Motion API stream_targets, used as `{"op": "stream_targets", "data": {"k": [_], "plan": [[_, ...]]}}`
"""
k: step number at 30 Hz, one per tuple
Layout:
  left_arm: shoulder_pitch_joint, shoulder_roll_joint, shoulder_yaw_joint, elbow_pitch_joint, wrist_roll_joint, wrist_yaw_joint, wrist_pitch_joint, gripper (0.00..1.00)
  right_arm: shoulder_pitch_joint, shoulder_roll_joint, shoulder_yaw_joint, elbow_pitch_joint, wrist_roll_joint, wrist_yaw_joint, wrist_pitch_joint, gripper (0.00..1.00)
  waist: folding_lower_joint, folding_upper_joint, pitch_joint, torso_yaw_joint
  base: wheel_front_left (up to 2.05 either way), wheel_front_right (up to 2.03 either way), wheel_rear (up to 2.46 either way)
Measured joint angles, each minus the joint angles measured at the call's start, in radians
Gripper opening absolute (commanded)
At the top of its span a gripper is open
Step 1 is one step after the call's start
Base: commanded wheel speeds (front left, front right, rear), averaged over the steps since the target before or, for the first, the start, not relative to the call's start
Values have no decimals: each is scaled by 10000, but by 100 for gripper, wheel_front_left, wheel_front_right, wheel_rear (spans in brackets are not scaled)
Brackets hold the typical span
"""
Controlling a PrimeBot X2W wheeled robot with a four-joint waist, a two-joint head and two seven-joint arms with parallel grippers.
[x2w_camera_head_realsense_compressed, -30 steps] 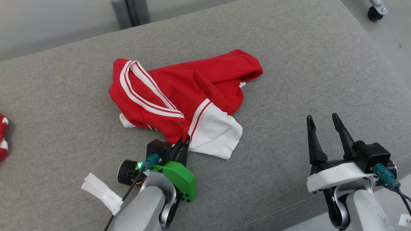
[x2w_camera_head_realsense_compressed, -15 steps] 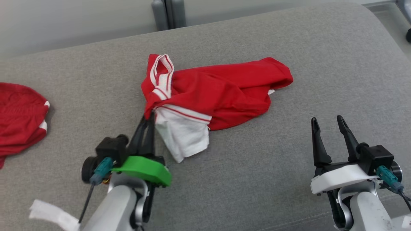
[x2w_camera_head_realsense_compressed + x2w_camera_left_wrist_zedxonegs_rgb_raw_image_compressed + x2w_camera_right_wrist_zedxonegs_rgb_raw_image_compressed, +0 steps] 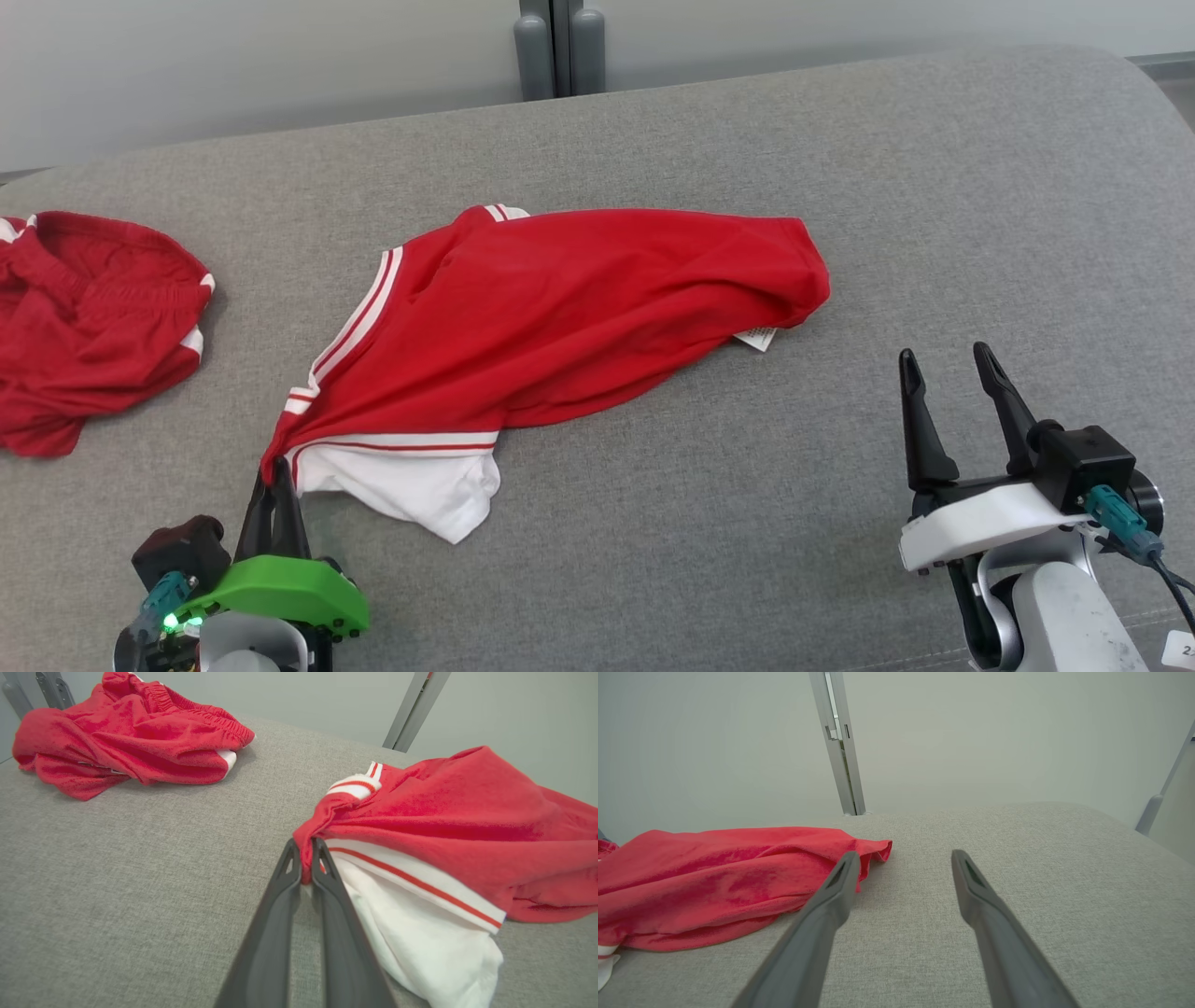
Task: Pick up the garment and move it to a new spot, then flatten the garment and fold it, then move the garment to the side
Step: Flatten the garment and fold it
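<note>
My right gripper grabs the garment's hem edge (image 3: 815, 269) next, since it stands up in a loose fold while the red body (image 3: 583, 308) lies slack.
The garment (image 3: 569, 308) is red with white stripes and a white panel, stretched out across the grey cushion (image 3: 840, 187). My left gripper (image 3: 276, 471) is shut on the garment's lower left corner, near the cushion's front edge. In the left wrist view the fingers (image 3: 280, 891) pinch a bunched red fold of the garment (image 3: 448, 826). My right gripper (image 3: 943, 369) stands open at the lower right, apart from the cloth. Its two fingers (image 3: 831, 900) frame bare cushion in the right wrist view, with the garment's (image 3: 714, 877) far end to their left.
A second red garment (image 3: 89, 322) lies crumpled at the cushion's left edge, also in the left wrist view (image 3: 131, 732). A grey metal post (image 3: 558, 47) stands behind the cushion against a pale wall. The cushion's far right part is bare fabric.
The left gripper has dragged the garment's corner to the left and toward the front, pulling the crumpled cloth out long. The head camera has turned left. The right gripper stays open.
</note>
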Motion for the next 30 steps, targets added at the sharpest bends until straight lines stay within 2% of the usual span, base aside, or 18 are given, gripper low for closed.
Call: {"op": "stream_targets", "data": {"k": [2,3,4,5,6,13,18,25,30], "plan": [[-1,-104,155,242,4,-109,-2,0,-7,0,10,31,-15,0,0,100,0,0,11,-11,0,0,0],[-6,-151,263,351,31,-186,0,5,-11,2,21,38,-40,0,0,100,0,0,11,-21,0,0,0],[-10,-178,347,431,105,-244,0,34,-11,0,27,52,-42,0,0,100,0,0,7,-32,0,0,0],[-10,-196,416,445,203,-297,0,81,-10,0,27,59,-44,0,0,100,0,0,0,-40,0,0,0],[-18,-244,522,435,376,-334,-2,100,-10,0,25,69,-56,0,0,100,0,0,-14,-49,0,0,0],[-52,-700,1174,-518,1335,-757,0,100,96,0,8,159,-104,0,0,100,0,0,-233,-49,0,0,0],[66,-1005,1250,-1538,1931,-1143,-2,100,230,-2,63,238,-136,0,0,100,0,0,-452,48,0,0,0],[497,-1315,520,-1822,2286,-1450,-2,100,52,4,119,679,-570,0,0,100,0,0,-479,451,0,0,0],[530,-1388,-244,-1724,2297,-1521,-4,100,-843,-2,-416,1806,-1055,0,-2,100,0,0,-291,959,0,0,0]]}}
